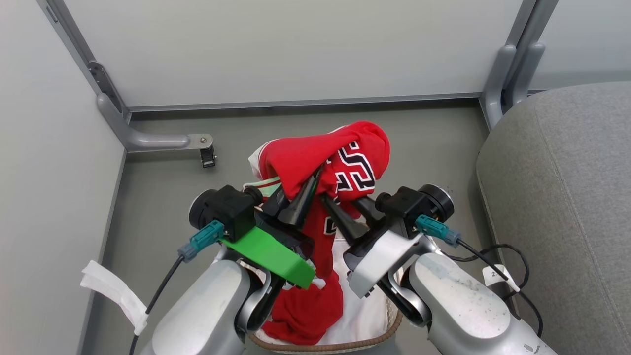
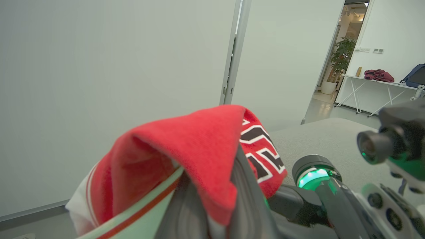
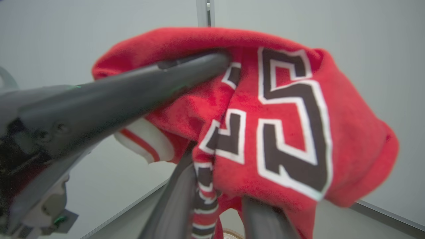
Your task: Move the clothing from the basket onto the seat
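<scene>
The jersey [image 1: 313, 155] hangs loose and bunched. So my right gripper grips the narrow pleat that gathers below the jersey's big dark numerals next.
The clothing [image 1: 315, 155], a red jersey with white trim and dark numerals, hangs bunched above the basket [image 1: 345, 344], its lower end trailing into it. My left gripper [image 1: 315, 178] is shut on a fold near the top of the bunch, and red fabric drapes over its fingers [image 2: 247, 196]. My right gripper [image 1: 340, 198] reaches into the cloth just to the right. Its fingers [image 3: 176, 196] stand apart at their bases with jersey between them, and their tips are buried in fabric. The grey seat [image 1: 567, 197] lies to the right.
A white cloth [image 1: 365, 315] lines the basket under the jersey. Pale partition walls with grey metal posts [image 1: 500, 79] close off the far side and the left. A floor bracket [image 1: 204, 148] sticks out at the back left. Cables [image 1: 493, 256] hang beside my right forearm.
</scene>
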